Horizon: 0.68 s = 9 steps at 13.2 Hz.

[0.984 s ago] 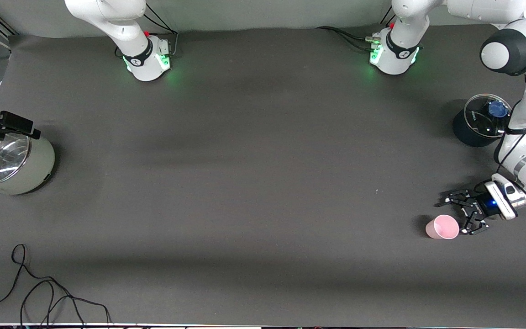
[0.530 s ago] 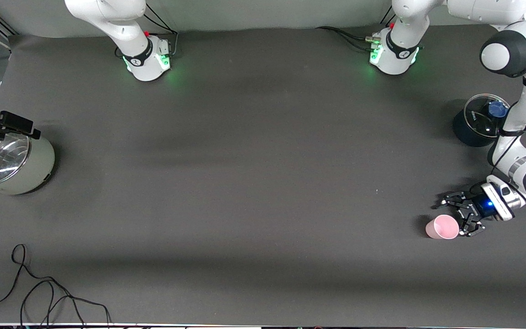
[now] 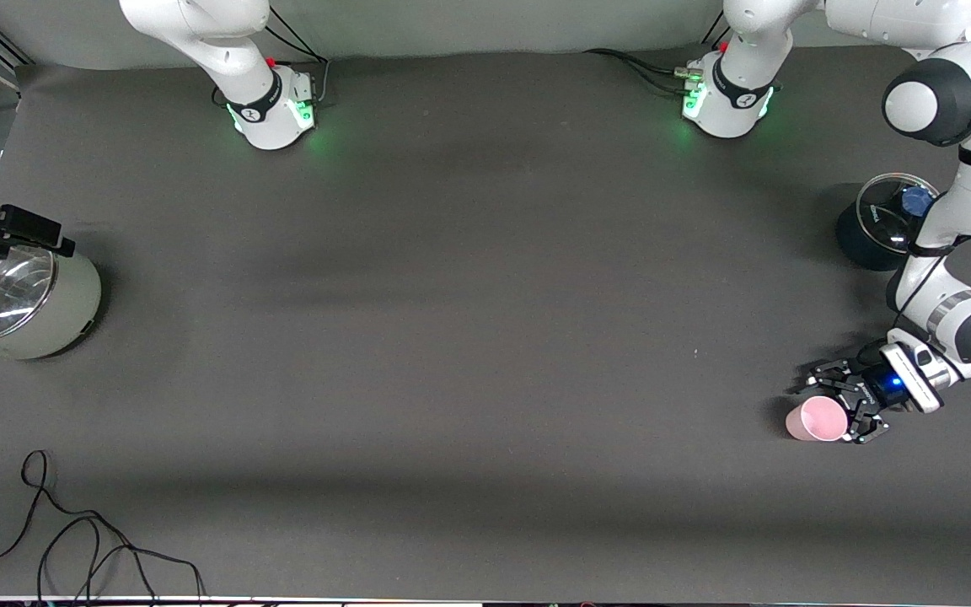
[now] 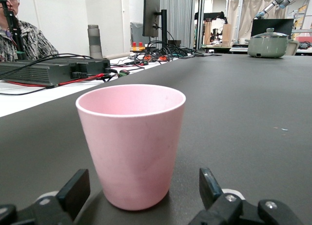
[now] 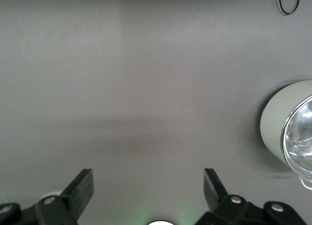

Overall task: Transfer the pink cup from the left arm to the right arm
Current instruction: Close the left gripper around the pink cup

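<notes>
I will grab the pink cup [image 3: 818, 419] by its lower body next with my left gripper, so the cup's rim stays free for my right gripper to grab.
The pink cup [image 3: 818, 419] stands upright on the dark table at the left arm's end, near the front camera. My left gripper [image 3: 833, 411] is low at the table and open, with one black finger on each side of the cup and a gap on both sides. In the left wrist view the cup [image 4: 131, 142] fills the middle, between the fingertips [image 4: 78, 186] of the left gripper [image 4: 143, 181]. My right gripper [image 5: 148, 178] is open and empty, high over bare table, and the right arm waits.
A pale-green pot with a glass lid [image 3: 47, 312] stands at the right arm's end and shows in the right wrist view [image 5: 287, 122]. A dark pot with a glass lid [image 3: 873, 232] stands beside the left arm. A black cable [image 3: 72, 539] lies near the front edge.
My left gripper has slid toward the pink cup, so its open fingers now straddle it. The cup and the right arm have not moved.
</notes>
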### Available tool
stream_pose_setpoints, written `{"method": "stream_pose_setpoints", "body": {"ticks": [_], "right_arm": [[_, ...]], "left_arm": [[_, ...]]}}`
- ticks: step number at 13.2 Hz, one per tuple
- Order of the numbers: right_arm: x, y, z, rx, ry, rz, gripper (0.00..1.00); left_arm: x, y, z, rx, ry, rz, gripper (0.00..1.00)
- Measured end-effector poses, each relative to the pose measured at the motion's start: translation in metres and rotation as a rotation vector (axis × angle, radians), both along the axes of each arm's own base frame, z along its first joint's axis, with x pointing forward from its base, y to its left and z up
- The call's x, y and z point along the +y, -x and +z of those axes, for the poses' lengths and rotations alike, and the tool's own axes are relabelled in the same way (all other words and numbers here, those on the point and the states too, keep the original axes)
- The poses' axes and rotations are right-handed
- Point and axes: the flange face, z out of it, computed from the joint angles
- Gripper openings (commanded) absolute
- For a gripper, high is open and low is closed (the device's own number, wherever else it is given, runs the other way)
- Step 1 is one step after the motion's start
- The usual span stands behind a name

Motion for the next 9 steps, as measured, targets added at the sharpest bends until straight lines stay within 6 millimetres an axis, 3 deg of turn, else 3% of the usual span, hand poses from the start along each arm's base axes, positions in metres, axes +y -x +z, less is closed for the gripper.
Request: {"method": "stream_pose_setpoints", "body": {"ticks": [2, 5, 9], "right_arm": [[0.0, 0.0, 0.0, 0.0, 0.0, 0.0, 1.0], [0.0, 0.0, 0.0, 0.0, 0.0, 0.0, 1.0], [0.0, 0.0, 0.0, 0.0, 0.0, 0.0, 1.0]], "left_arm": [[-0.0079, -0.0047, 0.0008, -0.006, 0.006, 0.007, 0.99], [-0.0107, -0.0072, 0.0009, -0.008, 0.012, 0.02, 0.68], [-0.0104, -0.0072, 0.0008, -0.009, 0.011, 0.021, 0.64]]}}
